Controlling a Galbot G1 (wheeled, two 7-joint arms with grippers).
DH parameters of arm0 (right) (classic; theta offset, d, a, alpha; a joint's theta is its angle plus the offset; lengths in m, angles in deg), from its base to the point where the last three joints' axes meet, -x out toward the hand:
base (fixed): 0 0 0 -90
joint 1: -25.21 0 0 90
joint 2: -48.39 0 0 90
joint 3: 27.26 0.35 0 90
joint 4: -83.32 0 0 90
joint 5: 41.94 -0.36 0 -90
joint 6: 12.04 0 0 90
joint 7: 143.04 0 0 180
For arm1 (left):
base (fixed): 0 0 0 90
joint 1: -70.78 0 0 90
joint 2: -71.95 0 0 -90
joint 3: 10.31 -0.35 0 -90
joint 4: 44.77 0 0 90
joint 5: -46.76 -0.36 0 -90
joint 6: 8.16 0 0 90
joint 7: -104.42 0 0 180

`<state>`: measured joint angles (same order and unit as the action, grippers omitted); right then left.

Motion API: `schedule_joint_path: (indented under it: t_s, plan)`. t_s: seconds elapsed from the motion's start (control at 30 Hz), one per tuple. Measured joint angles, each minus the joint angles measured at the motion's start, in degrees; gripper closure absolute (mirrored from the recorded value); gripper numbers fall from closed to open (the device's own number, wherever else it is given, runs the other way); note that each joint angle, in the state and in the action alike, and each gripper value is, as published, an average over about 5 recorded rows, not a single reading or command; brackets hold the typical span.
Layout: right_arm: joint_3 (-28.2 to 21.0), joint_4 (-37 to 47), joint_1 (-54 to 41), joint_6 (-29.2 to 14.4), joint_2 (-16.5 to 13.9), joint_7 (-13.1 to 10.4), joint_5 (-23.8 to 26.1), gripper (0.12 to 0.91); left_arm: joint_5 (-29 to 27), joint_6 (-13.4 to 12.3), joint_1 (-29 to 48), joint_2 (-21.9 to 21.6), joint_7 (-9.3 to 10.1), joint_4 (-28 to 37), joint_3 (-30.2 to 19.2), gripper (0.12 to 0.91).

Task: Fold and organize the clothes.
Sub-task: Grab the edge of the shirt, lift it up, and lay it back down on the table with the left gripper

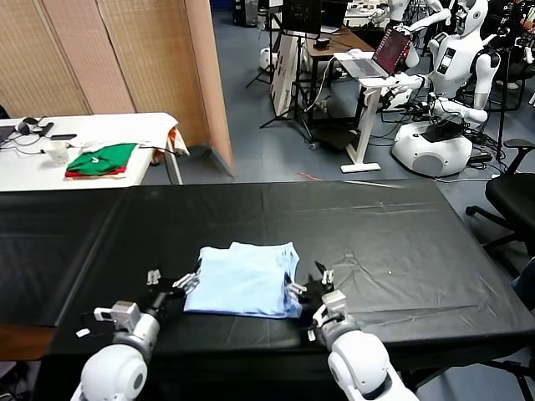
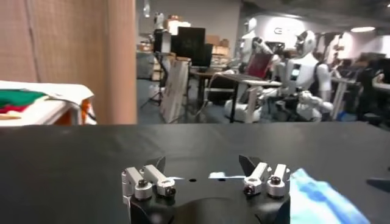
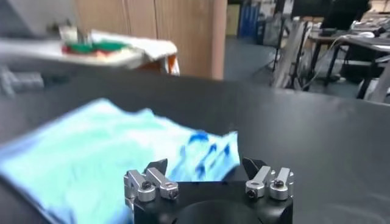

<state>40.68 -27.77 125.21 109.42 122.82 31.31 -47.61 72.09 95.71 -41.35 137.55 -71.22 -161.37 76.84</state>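
I need to grab the pale light-blue T-shirt (image 1: 247, 280) with my left gripper next, by its short side edge (image 1: 194, 284), to fold and organize the clothes.
The clothes, a pale light-blue T-shirt (image 1: 247, 280), lie folded into a rectangle on the black table (image 1: 376, 242), near its front edge. My left gripper (image 1: 174, 278) rests low at the shirt's left edge, open, with nothing between its fingers. In the left wrist view the left gripper (image 2: 203, 165) has only bare black cloth between its fingers, and the T-shirt (image 2: 317, 198) lies off to one side. My right gripper (image 1: 311, 282) sits at the shirt's right edge, also open and empty. The right wrist view shows the right gripper (image 3: 205, 165) just short of the T-shirt (image 3: 109, 152).
A white side table (image 1: 50, 171) at the back left holds folded green and red garments (image 1: 102, 159). A wooden partition (image 1: 142, 58) stands behind it. Beyond the black table are a desk with a laptop (image 1: 376, 58), other robots (image 1: 443, 109) and an office chair (image 1: 510, 200).
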Motion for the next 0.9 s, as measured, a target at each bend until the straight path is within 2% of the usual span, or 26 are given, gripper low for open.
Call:
schedule_joint_path:
  t_s: [0.13, 0.33, 0.57, 0.77, 0.9]
  plan:
    - [1.5, -1.06, 0.81, -2.82, 0.43, -1.3, -2.19, 0.118, 0.5, -0.3, -0.12, 0.14, -0.33, 0.9, 0.84, 0.123]
    - [4.07, -3.54, 1.78, -7.66, 1.85, -1.5, -7.96, 0.118, 4.31, 0.02, 0.49, 1.03, -1.77, 3.31, 0.92, 0.123]
    - [8.01, -7.4, 4.1, -8.43, 1.18, -1.35, -11.56, 0.118, 9.45, -0.25, 0.76, 3.03, -3.02, 5.53, 0.46, 0.123]
    - [10.82, -9.68, 5.83, -8.81, 0.52, -1.3, -12.38, 0.118, 12.66, -0.81, 0.88, 3.53, -3.88, 7.13, 0.32, 0.123]
    - [11.28, -10.31, 6.17, -8.89, 0.75, -1.22, -12.39, 0.118, 14.24, -1.18, 1.03, 3.91, -4.4, 8.11, 0.19, 0.18]
